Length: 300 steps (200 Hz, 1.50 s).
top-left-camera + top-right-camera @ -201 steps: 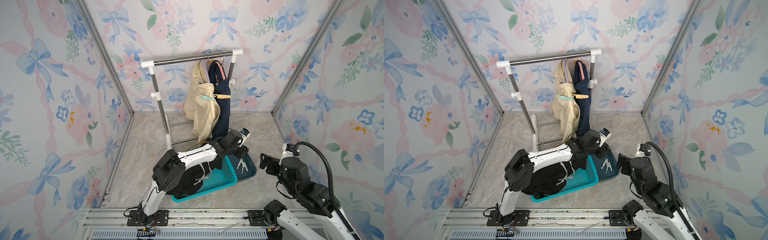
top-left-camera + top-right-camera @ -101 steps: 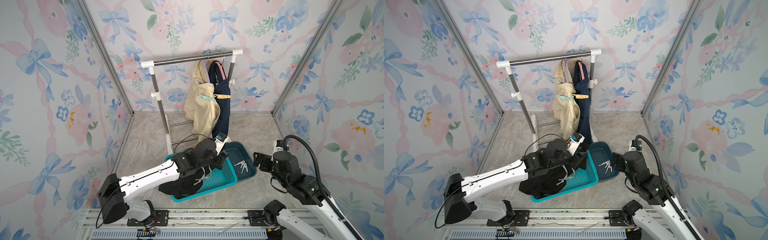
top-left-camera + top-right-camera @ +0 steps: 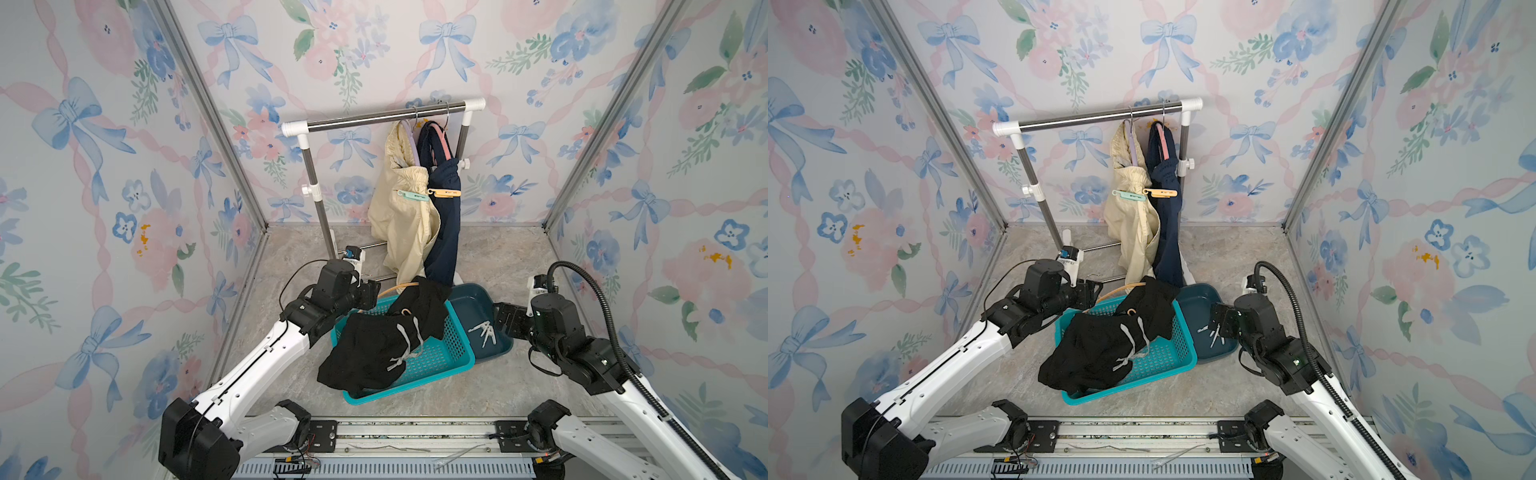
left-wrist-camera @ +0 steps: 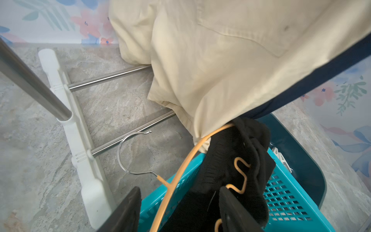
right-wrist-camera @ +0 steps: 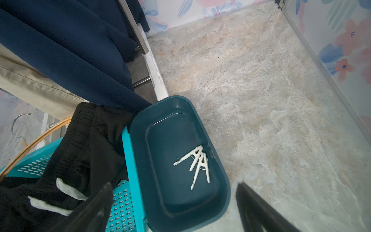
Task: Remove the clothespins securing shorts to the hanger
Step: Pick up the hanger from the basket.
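Note:
My left gripper grabs the orange hanger (image 4: 180, 172) by its top bar beside the metal hook next, leaving both ends free for the black shorts to come off.
Cream shorts (image 3: 403, 224) and navy shorts (image 3: 446, 237) hang on hangers from the rack (image 3: 374, 118). A mint green clothespin (image 3: 412, 195) sits on the cream pair and a light orange clothespin (image 3: 446, 192) on the navy pair. Black shorts (image 3: 382, 345) with pale drawstrings lie in the teal basket (image 3: 461, 345) on an orange hanger (image 4: 180, 172). White clothespins (image 5: 197, 164) lie in the dark bin (image 5: 216, 166). My left gripper (image 4: 179, 192) is open at the basket's far left corner, its jaws on either side of the hanger. My right gripper (image 5: 174, 184) is open, over the bin's near end.
The rack's white foot (image 4: 80, 144) and its lower bars (image 4: 128, 138) lie on the stone floor just left of the basket. The hanger's metal hook (image 4: 124, 152) sticks out over the floor. Floral walls close in on three sides. Bare floor (image 5: 271, 100) lies right of the bin.
My left arm has swung from over the dark bin back to the basket's far left corner, and its jaws have widened. The right gripper has edged closer to the bin, still open.

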Tool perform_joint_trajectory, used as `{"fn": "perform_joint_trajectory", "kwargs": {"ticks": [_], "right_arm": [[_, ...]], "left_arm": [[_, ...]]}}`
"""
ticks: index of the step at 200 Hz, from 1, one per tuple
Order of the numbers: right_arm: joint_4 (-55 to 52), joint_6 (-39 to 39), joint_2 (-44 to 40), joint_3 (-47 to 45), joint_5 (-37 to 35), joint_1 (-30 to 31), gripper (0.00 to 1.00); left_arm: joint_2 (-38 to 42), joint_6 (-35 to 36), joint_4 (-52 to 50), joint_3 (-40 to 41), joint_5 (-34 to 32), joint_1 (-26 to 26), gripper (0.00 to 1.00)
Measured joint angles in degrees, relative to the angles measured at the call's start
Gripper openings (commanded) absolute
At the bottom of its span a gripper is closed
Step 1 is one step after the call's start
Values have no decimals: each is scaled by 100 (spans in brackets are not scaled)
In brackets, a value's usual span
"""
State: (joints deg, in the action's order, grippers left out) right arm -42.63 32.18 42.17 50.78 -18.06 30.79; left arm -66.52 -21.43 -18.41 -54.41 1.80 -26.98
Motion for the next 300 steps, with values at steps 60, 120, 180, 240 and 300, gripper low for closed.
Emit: {"fn": "perform_joint_trajectory", "kwargs": {"ticks": [60, 120, 180, 240, 300], "right_arm": [[50, 48, -13, -68, 243, 0, 96], [208, 46, 74, -101, 334, 0, 97], [337, 46, 210, -114, 442, 0, 96], [396, 46, 210, -136, 481, 0, 96], [409, 46, 210, -142, 485, 0, 97]], "left_arm": [[-796, -238, 306, 48, 817, 929, 58], [-1097, -490, 890, 256, 1394, 999, 58], [-1331, -863, 1366, 601, 1823, 1198, 57], [-1554, -1292, 2074, 763, 2441, 1279, 45], [-1593, -1510, 2358, 807, 2776, 1281, 23]]}}
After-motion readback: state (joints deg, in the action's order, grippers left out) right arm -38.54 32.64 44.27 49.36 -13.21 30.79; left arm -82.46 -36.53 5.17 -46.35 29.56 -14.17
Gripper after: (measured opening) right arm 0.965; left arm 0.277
